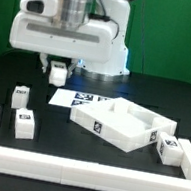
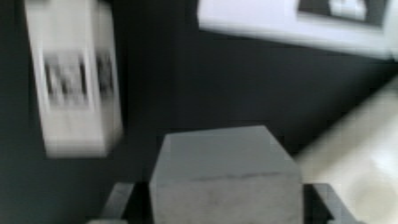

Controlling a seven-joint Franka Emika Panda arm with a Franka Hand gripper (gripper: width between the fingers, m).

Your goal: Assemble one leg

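Observation:
The held leg's lower edge point(image 1: 56, 84) is above the black table, so the white leg would drop if I opened now. My gripper should keep holding the leg and lower it about 6 cm first, then let go.
My gripper point(image 1: 58, 69) hangs at the back left of the table in the exterior view, shut on a white leg point(image 1: 57, 76) and holding it just above the black surface. In the wrist view the held leg point(image 2: 222, 165) fills the space between the two fingers point(image 2: 121, 200), and the gripper point(image 2: 222, 208) is closed on its sides. Another leg point(image 2: 71, 80), with a blurred tag, lies on the table beside it. Three more legs lie loose: one point(image 1: 19, 95) at the left, one point(image 1: 23, 124) in front of it, one point(image 1: 167, 149) at the right.
The large white square rimmed panel point(image 1: 124, 124) lies at centre right and shows in the wrist view point(image 2: 294, 25). The marker board point(image 1: 81, 99) lies behind it. A low white border wall point(image 1: 70, 170) runs along the front and both sides.

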